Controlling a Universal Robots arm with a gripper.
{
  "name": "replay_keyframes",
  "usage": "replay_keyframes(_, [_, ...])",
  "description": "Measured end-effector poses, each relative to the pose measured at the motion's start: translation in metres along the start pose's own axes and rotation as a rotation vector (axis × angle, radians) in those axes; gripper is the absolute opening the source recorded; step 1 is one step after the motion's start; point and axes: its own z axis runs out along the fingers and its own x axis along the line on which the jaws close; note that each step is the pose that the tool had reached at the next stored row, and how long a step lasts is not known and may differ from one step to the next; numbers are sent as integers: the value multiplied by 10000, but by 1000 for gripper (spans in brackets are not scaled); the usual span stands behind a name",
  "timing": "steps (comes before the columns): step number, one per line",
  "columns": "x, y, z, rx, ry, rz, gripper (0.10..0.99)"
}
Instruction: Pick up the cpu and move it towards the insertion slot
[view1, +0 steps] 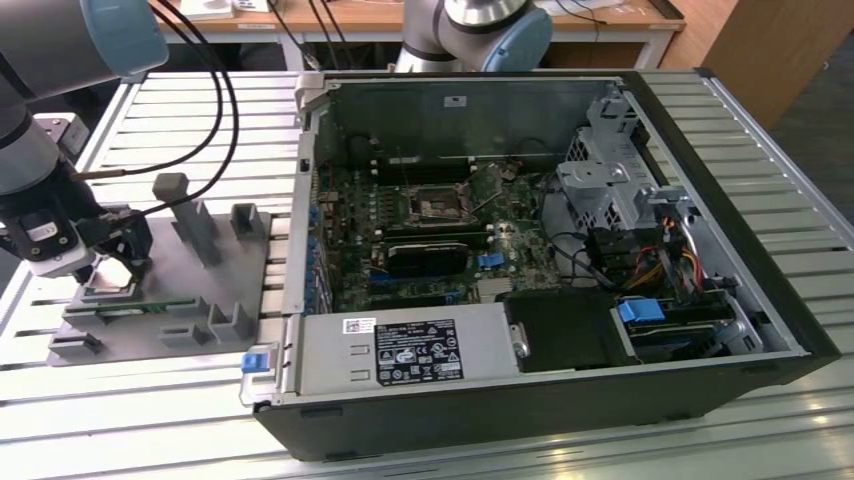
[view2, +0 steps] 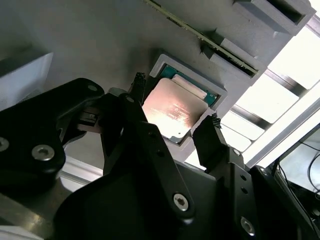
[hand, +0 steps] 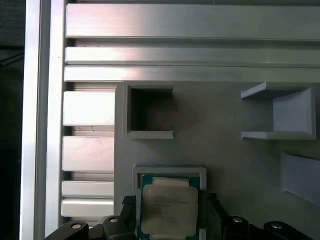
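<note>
My gripper grabs the cpu (hand: 168, 209) by its opposite side edges next, where the side of the holder plate's pocket framing the cpu opens in gaps.
The cpu (hand: 168, 209) is a flat square chip with a shiny metal top. It lies in a shallow pocket of the grey holder plate (hand: 225, 150), and the second wrist view shows the cpu (view2: 172, 111) in that same pocket. My gripper (hand: 170, 216) hangs right above it, open, with one black fingertip (view2: 138, 82) on each side of the chip and a small gap showing. In the exterior view the gripper (view1: 114, 266) stands over the holder plate (view1: 160, 290) at the exterior view's left. The insertion slot (view1: 438, 204) sits on the motherboard inside the open computer case (view1: 747, 250).
Upright grey posts (view1: 200, 230) rise from the holder plate beside the gripper. A green memory stick (view1: 134, 308) lies along the plate's near edge. The case wall (view1: 304, 200) stands between the plate and the motherboard. Black cables (view1: 214, 110) hang from the arm. The table is slatted aluminium (view1: 200, 95).
</note>
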Motion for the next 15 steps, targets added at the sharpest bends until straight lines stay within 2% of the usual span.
replay_keyframes(6, [9, 2, 13, 2, 3, -4, 647])
replay_keyframes(7, [10, 2, 14, 2, 4, -5, 580])
replay_keyframes(15, [10, 4, 17, 2, 2, -6, 541])
